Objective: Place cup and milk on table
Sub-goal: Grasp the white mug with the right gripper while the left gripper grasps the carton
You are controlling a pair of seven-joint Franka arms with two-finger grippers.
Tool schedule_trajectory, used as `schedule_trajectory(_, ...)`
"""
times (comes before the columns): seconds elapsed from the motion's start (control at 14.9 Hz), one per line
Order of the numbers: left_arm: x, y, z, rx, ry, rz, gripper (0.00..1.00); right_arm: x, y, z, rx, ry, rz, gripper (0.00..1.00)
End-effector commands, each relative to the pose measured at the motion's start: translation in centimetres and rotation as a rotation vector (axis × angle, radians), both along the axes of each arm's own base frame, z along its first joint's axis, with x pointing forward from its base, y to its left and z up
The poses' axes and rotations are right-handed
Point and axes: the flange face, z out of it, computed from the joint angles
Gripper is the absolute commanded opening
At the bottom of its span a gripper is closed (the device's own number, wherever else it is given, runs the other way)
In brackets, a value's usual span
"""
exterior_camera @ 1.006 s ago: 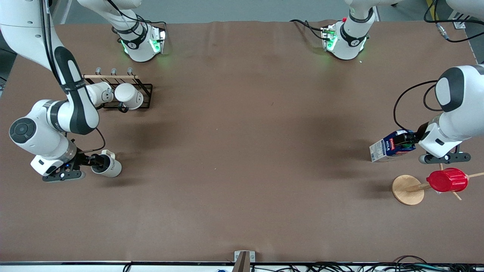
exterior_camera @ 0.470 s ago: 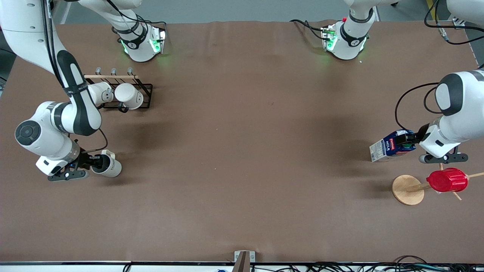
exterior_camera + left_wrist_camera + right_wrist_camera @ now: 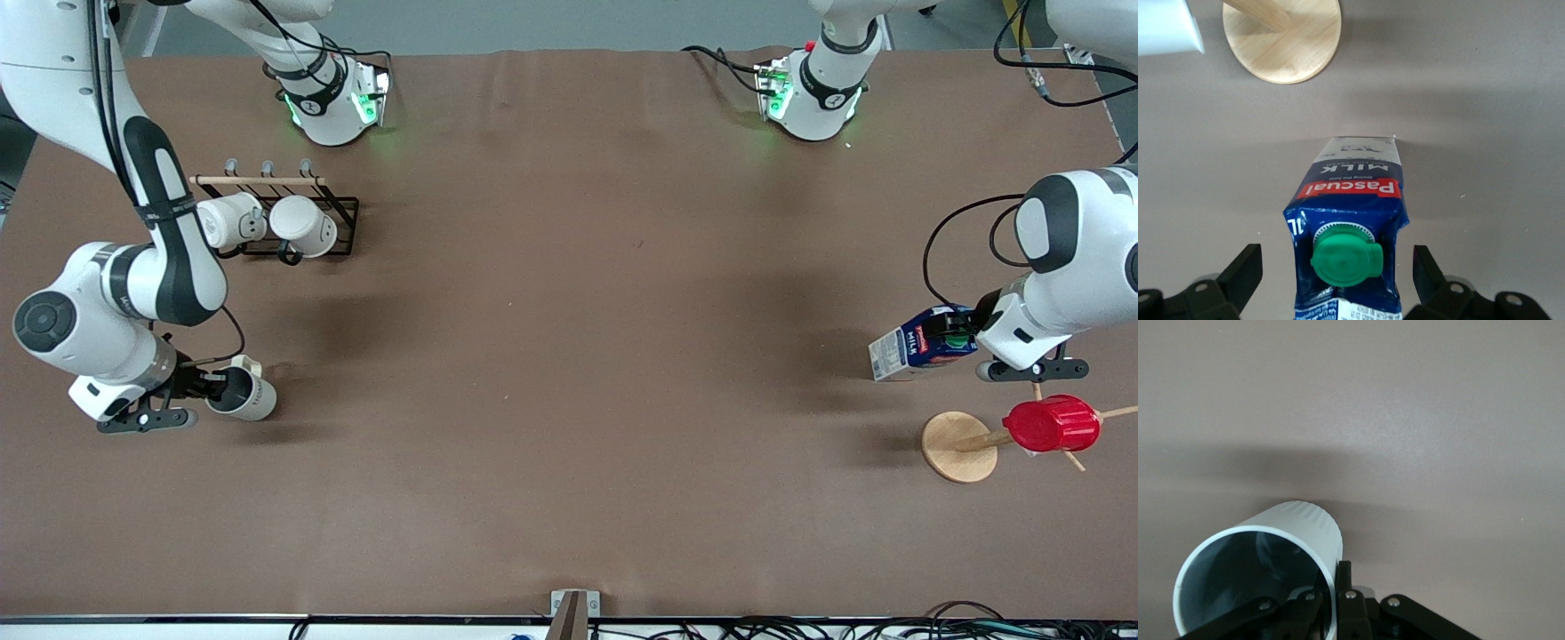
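The carton of milk will next be held by my left gripper by its gabled top with the green cap [image 3: 947,331] [image 3: 1343,258], to be placed on the tabletop.
The off-white cup [image 3: 244,396] lies on its side low over the brown table [image 3: 569,356], near the right arm's end. Its dark inside faces my right gripper [image 3: 212,388]. That gripper is shut on the cup's rim [image 3: 1328,573], one finger inside [image 3: 1305,603] and one outside. The blue and white milk [image 3: 916,348] stands upright near the left arm's end, with its green cap [image 3: 1343,258] toward my left gripper [image 3: 965,331]. The left gripper is open; its fingers [image 3: 1245,270] stand clear on either side of the carton's gabled top.
A black wire rack [image 3: 342,218] with two white mugs stands farther from the front camera than the cup. A wooden stand [image 3: 958,446] carrying a red cup [image 3: 1051,425] is nearer to the camera than the milk. A small bracket [image 3: 573,609] sits at the table's front edge.
My right gripper has shut on the cup's rim and drawn the cup slightly toward the right arm's end. The left gripper stays open around the milk, shifted only slightly.
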Motion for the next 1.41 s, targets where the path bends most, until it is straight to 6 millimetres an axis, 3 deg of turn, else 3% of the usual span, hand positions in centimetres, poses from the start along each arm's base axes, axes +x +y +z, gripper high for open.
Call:
schedule_trajectory(0.0,-0.4,0.0,-0.1,0.002,-0.010,-0.009,0.98,2.7,4.9,6.9,0.015,0.067,-0.024,0.00)
schedule_trajectory(0.13,-0.5,0.0,-0.3,0.001,-0.007,-0.010,0.92,3.3,10.8,10.5,0.042,0.107,-0.033,0.00)
schedule_trajectory(0.27,-0.5,0.0,-0.4,0.001,-0.005,-0.010,0.81,2.9,18.4,11.9,0.080,0.105,-0.088,0.00)
schedule_trajectory(0.34,-0.5,0.0,-0.4,0.001,-0.005,-0.008,0.66,2.3,22.1,12.0,0.093,0.106,-0.123,0.00)
schedule_trajectory(0.47,-0.5,0.0,-0.2,0.003,-0.008,-0.010,0.20,0.6,30.3,11.8,0.106,0.087,-0.174,0.00)
schedule_trajectory(0.54,-0.5,-0.1,-0.3,0.003,-0.007,-0.012,0.10,0.0,33.4,11.5,0.120,0.064,-0.195,0.00)
schedule_trajectory(0.8,-0.2,-0.3,0.6,0.004,-0.023,-0.016,0.08,-3.9,45.9,7.0,0.155,0.024,-0.235,0.00)
schedule_trajectory(1.01,0.8,-0.8,2.6,0.008,-0.054,-0.018,0.05,-6.2,51.3,5.2,0.179,0.006,-0.250,0.00)
schedule_trajectory(1.14,1.7,-1.5,4.1,0.010,-0.087,-0.023,0.04,-7.5,53.1,4.0,0.158,-0.005,-0.252,0.00)
schedule_trajectory(1.34,2.8,-4.3,5.8,0.006,-0.108,-0.059,0.03,-9.4,55.7,1.4,0.121,-0.033,-0.263,0.00)
